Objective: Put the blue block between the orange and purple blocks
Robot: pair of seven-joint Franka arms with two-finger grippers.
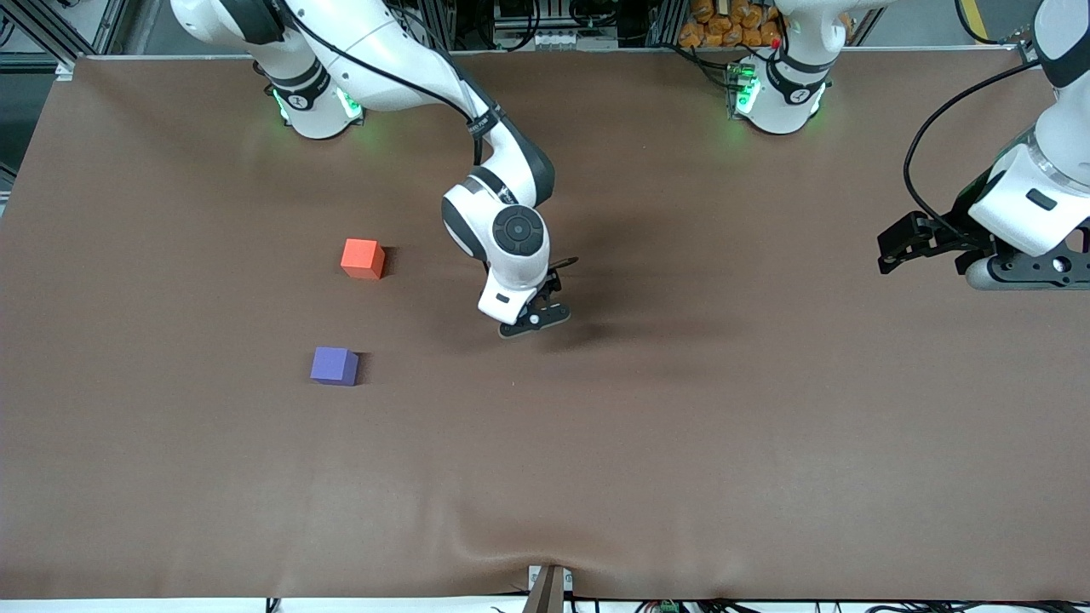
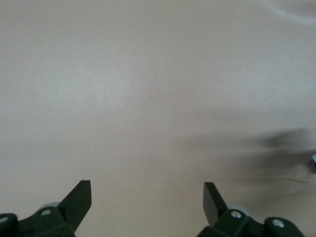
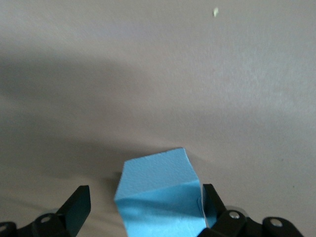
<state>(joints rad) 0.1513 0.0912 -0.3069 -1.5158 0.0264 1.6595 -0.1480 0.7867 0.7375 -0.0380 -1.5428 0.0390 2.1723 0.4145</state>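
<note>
The right gripper picks up the blue block by its opposite sides next, to set the blue block (image 3: 158,182) between the orange and purple blocks.
The blue block (image 3: 158,182) rests on the brown table between the fingers of my right gripper (image 3: 145,190). That gripper is open: one finger is against the block's side and the other stands apart from it. In the front view my right gripper (image 1: 538,317) is low over the middle of the table and its hand hides the blue block. The orange block (image 1: 362,258) and the purple block (image 1: 334,366) lie toward the right arm's end, the purple one nearer the front camera. My left gripper (image 1: 892,251) (image 2: 147,185) waits open and empty over the left arm's end.
The brown table cover (image 1: 681,443) has a wrinkle near its front edge, by a small clamp (image 1: 547,587). The gap between the orange and purple blocks is about two blocks wide. The arms' bases (image 1: 779,94) stand along the table's back edge.
</note>
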